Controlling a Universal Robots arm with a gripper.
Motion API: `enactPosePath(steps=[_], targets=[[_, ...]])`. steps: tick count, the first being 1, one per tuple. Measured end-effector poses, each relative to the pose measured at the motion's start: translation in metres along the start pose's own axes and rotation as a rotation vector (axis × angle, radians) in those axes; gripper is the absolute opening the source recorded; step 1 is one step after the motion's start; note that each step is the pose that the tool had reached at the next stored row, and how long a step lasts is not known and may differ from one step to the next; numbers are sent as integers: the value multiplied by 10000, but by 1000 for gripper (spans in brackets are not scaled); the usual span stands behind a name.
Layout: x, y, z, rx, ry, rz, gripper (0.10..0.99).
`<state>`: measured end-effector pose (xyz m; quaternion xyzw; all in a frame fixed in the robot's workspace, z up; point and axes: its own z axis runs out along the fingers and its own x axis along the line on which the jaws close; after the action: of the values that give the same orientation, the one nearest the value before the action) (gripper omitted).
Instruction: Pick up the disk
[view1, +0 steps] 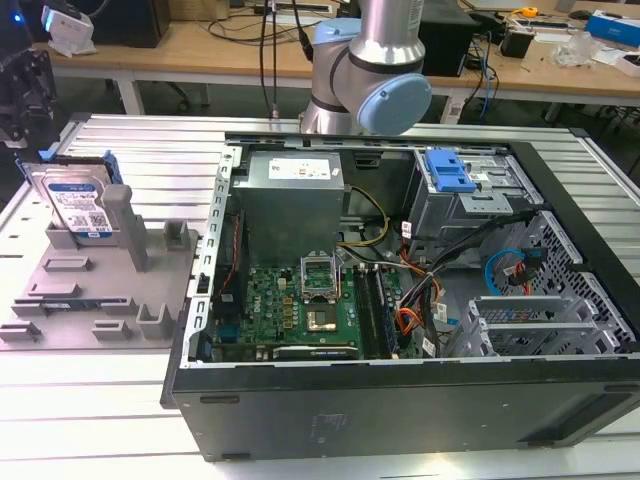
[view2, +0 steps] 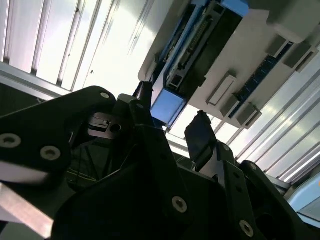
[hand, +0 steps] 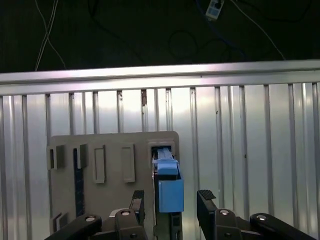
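Note:
It isn't time to close yet: my gripper's fingers are on both sides of the disk's blue bar (hand: 171, 195) but stop above it, and the grey plate (hand: 114, 187) is far below. My gripper should go lower first, then close on the disk.
The disk (view1: 80, 205) stands on edge in a slot of the grey fixture plate (view1: 100, 290) at the exterior view's left. It is silver with a white-and-blue label and blue side rails. In the first wrist view my gripper (hand: 171, 200) is open. Its two black fingertips (hand: 206, 199) straddle the disk's blue rail end (hand: 170, 192), with a gap on each side. In the second wrist view the gripper (view2: 171, 117) stands the same way around the disk (view2: 167, 107). Nothing is held.
An open computer case (view1: 400, 400) lies right of the fixture, with the motherboard (view1: 300, 310) and a blue drive caddy (view1: 447, 170) inside. Grey upright posts (view1: 125, 225) rise from the plate beside the disk. Everything rests on a ribbed metal table (view1: 90, 400).

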<state>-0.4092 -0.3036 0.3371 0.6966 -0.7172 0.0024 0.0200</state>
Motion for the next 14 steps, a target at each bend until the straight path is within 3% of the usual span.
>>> enactPosePath(steps=[7,14], targets=[[23,16,21,19,31,-569,541],[39,16,24,21,32,-588,541]])
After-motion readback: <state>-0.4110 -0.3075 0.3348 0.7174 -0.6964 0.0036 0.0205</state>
